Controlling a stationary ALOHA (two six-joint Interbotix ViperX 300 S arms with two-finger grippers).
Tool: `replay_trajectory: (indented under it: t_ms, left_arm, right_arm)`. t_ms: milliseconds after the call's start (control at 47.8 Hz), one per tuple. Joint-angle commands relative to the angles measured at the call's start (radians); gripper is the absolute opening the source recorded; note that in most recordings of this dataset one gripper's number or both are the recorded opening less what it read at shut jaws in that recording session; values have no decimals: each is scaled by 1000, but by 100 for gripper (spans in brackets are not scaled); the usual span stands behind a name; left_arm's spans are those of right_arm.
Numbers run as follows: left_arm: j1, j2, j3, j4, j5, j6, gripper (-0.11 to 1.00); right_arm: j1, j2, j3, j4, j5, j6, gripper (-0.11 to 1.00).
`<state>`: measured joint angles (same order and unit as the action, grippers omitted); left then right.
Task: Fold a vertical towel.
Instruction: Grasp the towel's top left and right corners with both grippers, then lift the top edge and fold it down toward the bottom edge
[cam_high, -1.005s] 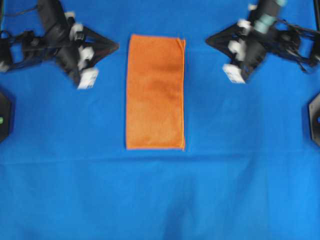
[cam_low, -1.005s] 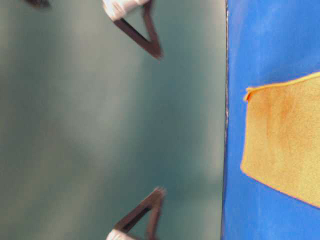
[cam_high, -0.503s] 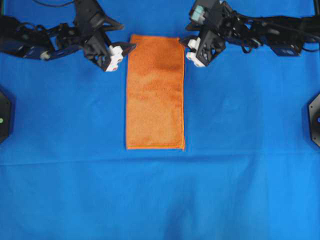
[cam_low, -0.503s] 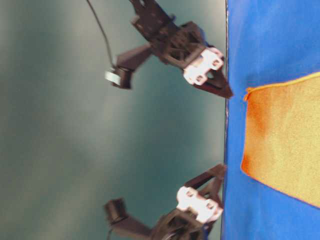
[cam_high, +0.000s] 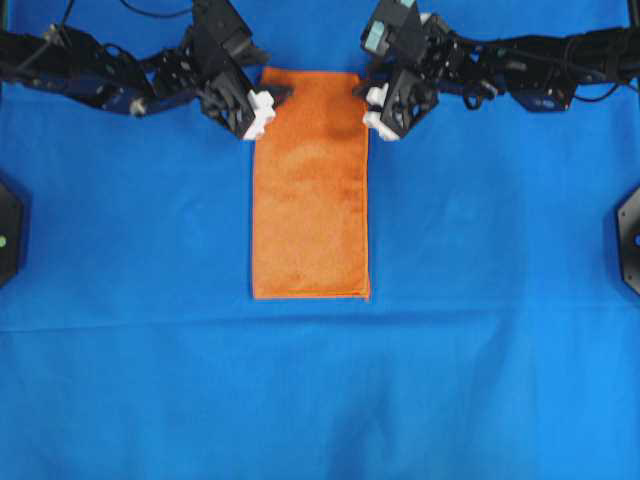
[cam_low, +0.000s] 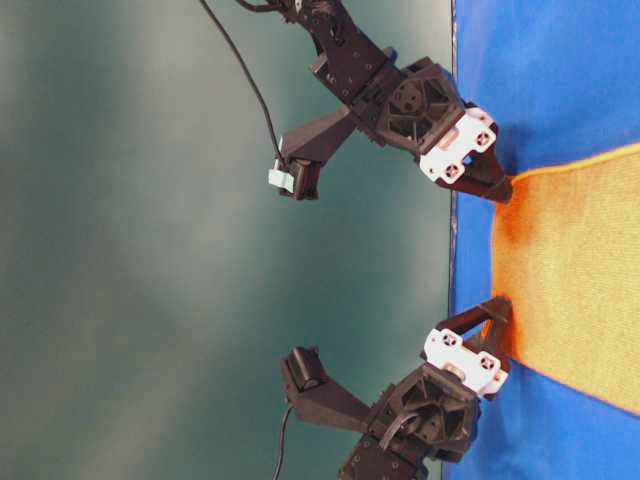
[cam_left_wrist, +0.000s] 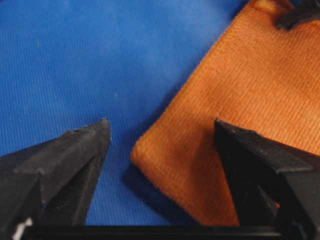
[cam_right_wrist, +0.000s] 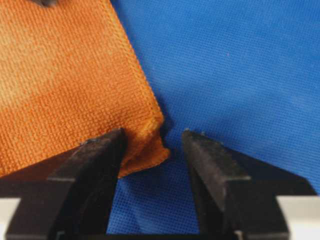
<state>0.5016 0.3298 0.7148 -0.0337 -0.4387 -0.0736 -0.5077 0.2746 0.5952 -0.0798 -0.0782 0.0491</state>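
Observation:
My left gripper has its open fingers reaching down around the towel's corner. It should close now, and that would hold the orange towel's corner (cam_high: 268, 76) (cam_left_wrist: 145, 154).
The orange towel (cam_high: 310, 185) lies flat and lengthwise on the blue sheet (cam_high: 480, 380). My left gripper (cam_high: 275, 95) is open at the towel's far left corner. In the left wrist view its jaws (cam_left_wrist: 160, 124) straddle that corner of the towel (cam_left_wrist: 240, 90), one finger over blue sheet and one over orange. My right gripper (cam_high: 362, 92) is open at the far right corner. In the right wrist view (cam_right_wrist: 152, 132) the slightly curled corner of the towel (cam_right_wrist: 65, 75) sits between the jaws. Both grippers also show in the table-level view, top (cam_low: 500, 190) and bottom (cam_low: 500, 305).
The blue sheet covers the whole table. Black mounts sit at the left edge (cam_high: 10, 240) and the right edge (cam_high: 630, 240). Both arms stretch along the far edge of the table.
Both grippers have moved inward and down from the far sides to the towel's two far corners. The towel has not moved.

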Motion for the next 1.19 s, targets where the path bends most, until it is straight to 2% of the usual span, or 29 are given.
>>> replay_trajectory:
  t_ms: [0,63,126,209,314,398,691,921,1173]
  left_arm:
    - [3,-5,-12,-2,-3,0,79]
    - [3,-5,-11,-2,-3,-2,75]
    - [2,-5,-11,-2,-2,-2,69]
    - [3,-5,-9,0,-3,2,47]
    - [2,-5,-12,0,2,15,20]
    - [2,-5,-12,2,5,17,3]
    - [3,-29,-26,2,26,38,3]
    - [23,-86,-87,2,129,91,3]
    - [41,-98,-100,2,149,94,3]
  right_arm:
    - [-3,0,-17,-2,9,-2,52]
    - [2,0,-15,-2,21,-2,44]
    - [8,0,-15,-2,32,-3,27]
    - [17,0,-14,-2,41,-3,5]
    - [18,-2,-11,-2,41,-3,5]
    - [18,-3,-11,-2,40,-3,5]
    - [6,-38,-6,-2,41,8,5]
    - [-23,-109,0,-2,41,9,5]
    - [-40,-121,-3,-2,37,6,5]
